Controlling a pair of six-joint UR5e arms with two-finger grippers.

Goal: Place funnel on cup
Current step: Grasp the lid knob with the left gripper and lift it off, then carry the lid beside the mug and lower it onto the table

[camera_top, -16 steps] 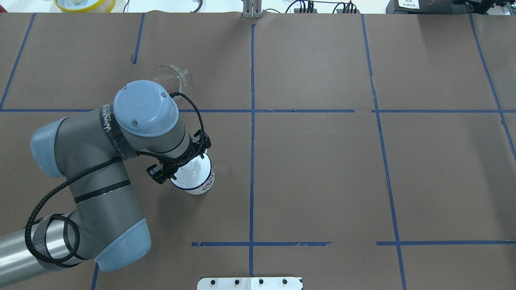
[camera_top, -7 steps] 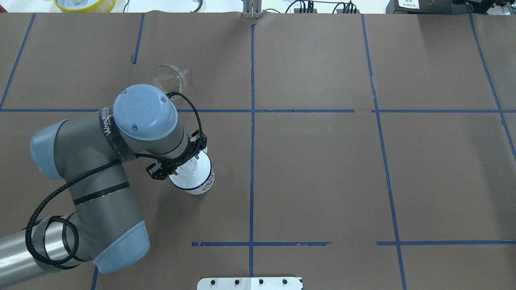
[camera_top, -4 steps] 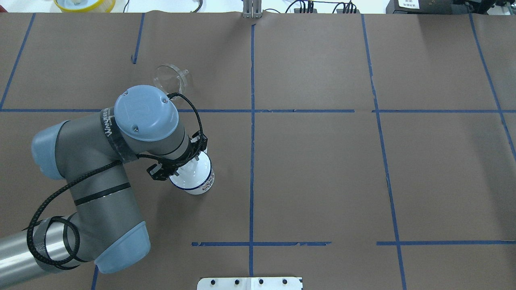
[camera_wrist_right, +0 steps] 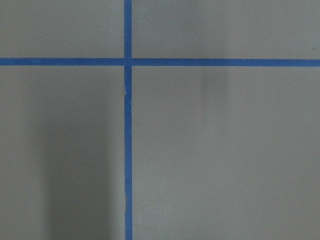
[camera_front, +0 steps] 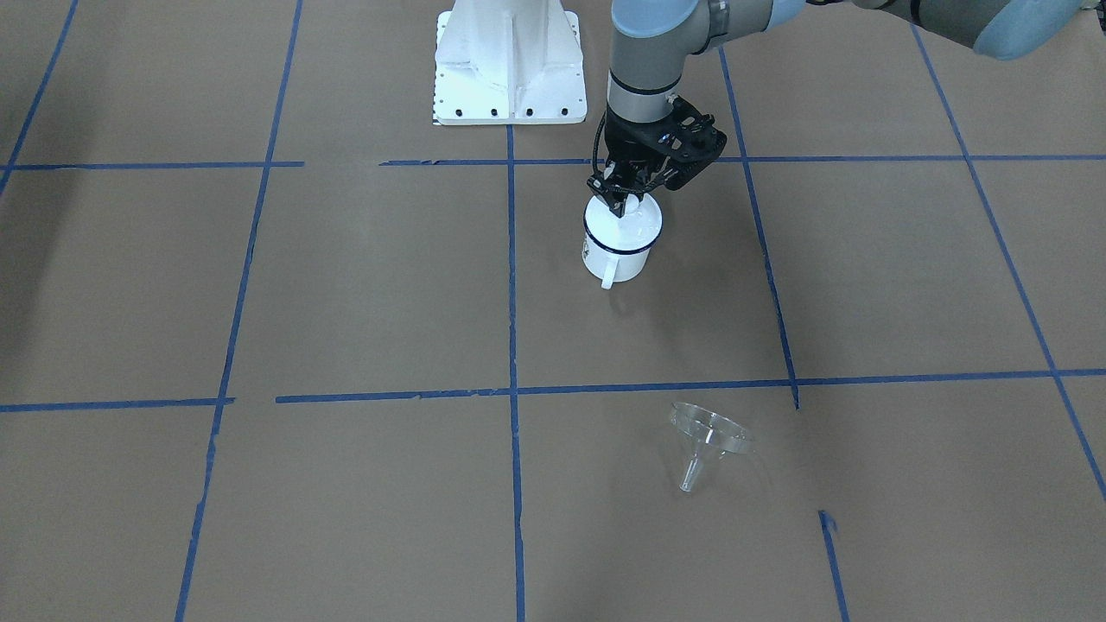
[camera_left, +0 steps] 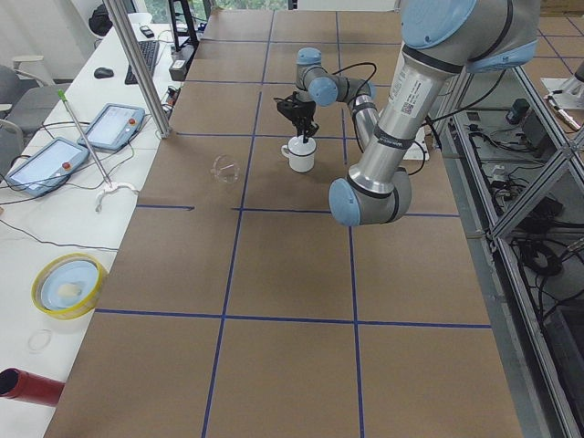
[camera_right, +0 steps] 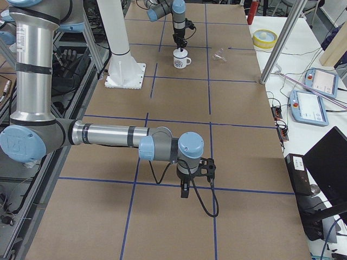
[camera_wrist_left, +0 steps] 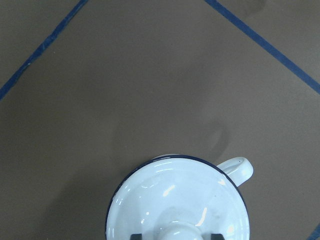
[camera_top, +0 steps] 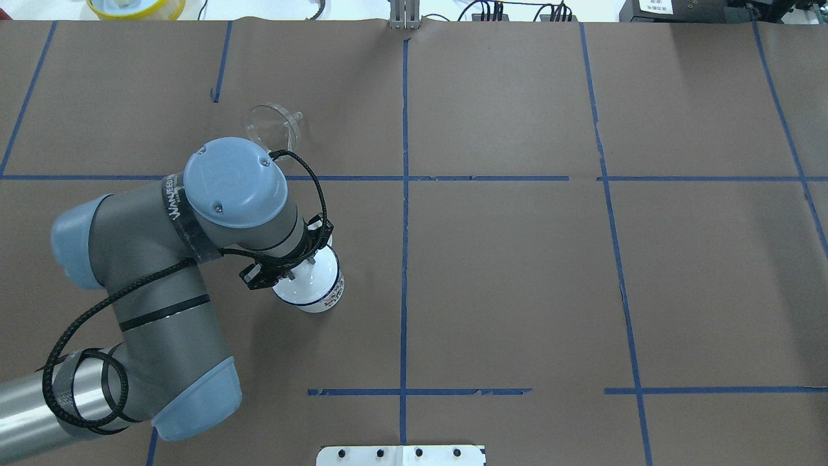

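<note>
The round lid [camera_wrist_left: 175,197] covers the cup's whole opening and spreads wide. The robot's left hand will next take the lid by the small knob [camera_wrist_left: 180,231] that stands up.
The cup [camera_front: 618,255] is a white mug with a dark blue rim, upright, handle toward the front camera. A round white lid [camera_front: 635,226] with a knob covers it. In the left wrist view the lid [camera_wrist_left: 175,197] fills the cup's mouth and the handle [camera_wrist_left: 237,167] sticks out. My left gripper [camera_front: 622,203] hangs straight over the cup, closing, its fingertips [camera_wrist_left: 137,235] on either side of the knob with small gaps. The clear funnel [camera_front: 708,436] lies on its side beyond the cup, also in the overhead view [camera_top: 272,123]. My right gripper [camera_right: 184,189] hovers far from both; I cannot tell its state.
Brown paper with blue tape lines covers the table [camera_top: 517,259]. The white robot base plate [camera_front: 505,60] stands behind the cup. A yellow dish [camera_top: 136,6] sits off the far left corner. The right wrist view shows only paper and a tape cross [camera_wrist_right: 127,62].
My left gripper has lowered slightly over the cup and its jaws have narrowed around the lid's knob. The cup and the funnel have not moved.
</note>
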